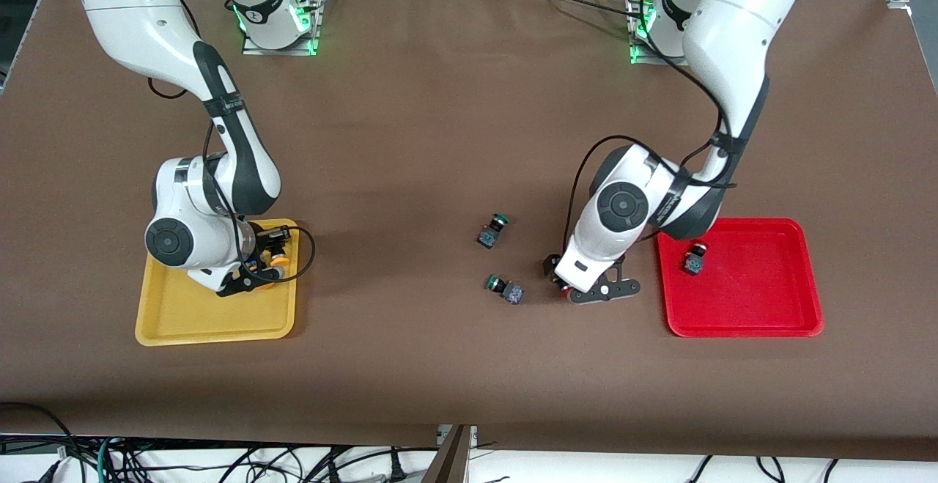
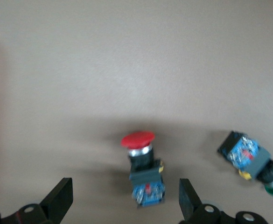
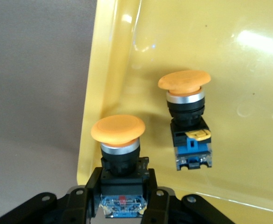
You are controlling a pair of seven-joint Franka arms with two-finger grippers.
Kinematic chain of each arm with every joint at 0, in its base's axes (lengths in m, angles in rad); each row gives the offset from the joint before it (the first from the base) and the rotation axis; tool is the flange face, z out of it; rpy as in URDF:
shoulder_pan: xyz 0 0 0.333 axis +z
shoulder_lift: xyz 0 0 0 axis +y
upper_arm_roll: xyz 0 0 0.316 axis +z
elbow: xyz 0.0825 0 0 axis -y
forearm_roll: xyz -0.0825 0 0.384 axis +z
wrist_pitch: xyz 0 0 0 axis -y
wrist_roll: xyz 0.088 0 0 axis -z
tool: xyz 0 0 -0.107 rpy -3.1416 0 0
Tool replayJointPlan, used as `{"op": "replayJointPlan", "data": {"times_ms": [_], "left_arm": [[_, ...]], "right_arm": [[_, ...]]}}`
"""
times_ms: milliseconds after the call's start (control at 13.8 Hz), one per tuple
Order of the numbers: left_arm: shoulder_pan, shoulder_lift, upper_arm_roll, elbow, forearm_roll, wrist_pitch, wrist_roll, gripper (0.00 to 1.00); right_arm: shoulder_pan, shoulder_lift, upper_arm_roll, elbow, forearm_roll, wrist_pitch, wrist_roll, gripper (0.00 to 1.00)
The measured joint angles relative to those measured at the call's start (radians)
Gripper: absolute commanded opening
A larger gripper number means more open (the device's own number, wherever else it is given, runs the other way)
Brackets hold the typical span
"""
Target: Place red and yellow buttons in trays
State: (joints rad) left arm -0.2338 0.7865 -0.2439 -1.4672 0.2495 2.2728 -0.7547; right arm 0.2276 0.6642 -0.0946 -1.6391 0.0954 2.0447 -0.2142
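My left gripper moves lower next before it closes on the button. Its fingers stop above the red button's body [image 2: 145, 175], over bare tabletop, so closing now would miss.
My left gripper [image 1: 570, 290] is open, low over the table beside the red tray [image 1: 755, 300]. In the left wrist view [image 2: 124, 200] a red button [image 2: 143, 170] lies on its side between the spread fingers [image 2: 61, 198], untouched. A second red button [image 1: 695, 258] lies in the red tray. My right gripper [image 3: 121, 198] is shut on a yellow button [image 3: 119, 140] and holds it on its side over the rim of the yellow tray [image 3: 229, 70]. The other yellow button [image 3: 187, 126] lies in that tray. In the front view the right gripper [image 1: 264, 269] is over the yellow tray [image 1: 205, 314].
Two green-capped switches lie mid-table, one [image 1: 492, 230] farther from the front camera than the other [image 1: 506, 289]. The nearer one also shows in the left wrist view [image 2: 255, 161], close beside the red button. Brown cloth covers the table.
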Motion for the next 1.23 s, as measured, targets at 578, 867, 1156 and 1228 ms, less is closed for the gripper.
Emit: {"op": "replayJointPlan", "data": {"times_ms": [578, 867, 1156, 1228], "left_arm": [[-0.012, 0.098, 0.005, 0.002, 0.008, 0.127, -0.110, 0.59], [-0.017, 0.089, -0.006, 0.006, 0.008, 0.112, -0.118, 0.12], [-0.013, 0.063, 0.001, 0.012, 0.009, -0.001, -0.116, 0.09], [-0.011, 0.043, 0.007, 0.019, 0.011, -0.046, -0.106, 0.12]], "right_arm": [[-0.066, 0.009, -0.001, 0.003, 0.001, 0.050, -0.102, 0.81], [-0.069, 0.008, 0.003, 0.045, 0.005, 0.049, -0.103, 0.86], [-0.052, -0.010, 0.017, 0.142, 0.006, -0.029, 0.025, 0.98], [-0.037, -0.020, 0.018, 0.168, 0.006, -0.051, 0.068, 0.99]]}}
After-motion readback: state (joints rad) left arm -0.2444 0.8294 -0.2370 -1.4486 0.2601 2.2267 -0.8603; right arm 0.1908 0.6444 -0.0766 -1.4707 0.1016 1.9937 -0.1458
